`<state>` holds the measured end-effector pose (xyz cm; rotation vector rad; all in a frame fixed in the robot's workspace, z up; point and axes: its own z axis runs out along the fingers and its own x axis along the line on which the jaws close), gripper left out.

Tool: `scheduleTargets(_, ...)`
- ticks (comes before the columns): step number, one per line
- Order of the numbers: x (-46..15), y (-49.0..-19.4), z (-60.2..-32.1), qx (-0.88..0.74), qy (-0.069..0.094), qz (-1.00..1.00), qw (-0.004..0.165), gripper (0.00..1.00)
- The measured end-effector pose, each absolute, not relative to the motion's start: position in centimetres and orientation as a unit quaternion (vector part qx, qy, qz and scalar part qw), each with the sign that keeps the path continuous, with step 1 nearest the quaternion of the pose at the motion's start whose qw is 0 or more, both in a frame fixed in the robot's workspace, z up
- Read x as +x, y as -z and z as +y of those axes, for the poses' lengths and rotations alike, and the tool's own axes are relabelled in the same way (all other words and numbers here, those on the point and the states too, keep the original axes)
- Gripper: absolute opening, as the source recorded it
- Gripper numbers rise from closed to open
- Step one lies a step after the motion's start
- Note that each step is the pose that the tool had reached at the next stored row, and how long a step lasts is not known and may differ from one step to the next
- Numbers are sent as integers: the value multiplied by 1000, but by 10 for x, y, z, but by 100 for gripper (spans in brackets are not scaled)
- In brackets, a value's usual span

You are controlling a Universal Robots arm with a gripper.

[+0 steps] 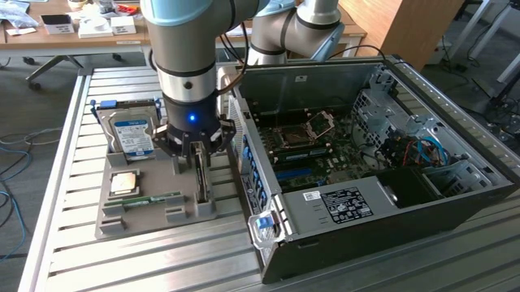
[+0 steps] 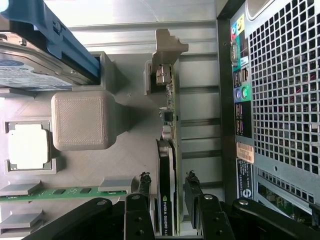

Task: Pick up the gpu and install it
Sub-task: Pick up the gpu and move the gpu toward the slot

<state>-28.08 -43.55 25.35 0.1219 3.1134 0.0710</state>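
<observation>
My gripper grabs the GPU by its flat-sided black shroud (image 2: 166,187) next, since small parts stick out of the board near the bracket.
The gpu (image 1: 201,185) stands on its long edge in a slot of the grey holder (image 1: 154,213), at the side nearest the computer case. It is a thin dark card (image 2: 167,165) with a silvery end bracket (image 2: 165,47). My gripper (image 1: 199,159) hangs straight down over it. In the wrist view the gripper (image 2: 167,181) straddles the card, with one black fingertip (image 2: 145,181) on each side and a small gap showing between each tip and the card. The jaws stand open around it, not pressed on it.
The open computer case (image 1: 366,158) lies close on the exterior view's right, its perforated rear panel (image 2: 280,100) beside the card. The holder also carries a hard drive (image 1: 130,134), a CPU (image 1: 123,182) and a green RAM stick (image 1: 150,199). Everything rests on a slatted metal table (image 1: 162,261).
</observation>
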Motion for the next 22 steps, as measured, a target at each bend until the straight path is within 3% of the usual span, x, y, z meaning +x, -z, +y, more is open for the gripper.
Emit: scheduleTargets(22, -281, -239, -435, 39, -23, 999, 13, 42)
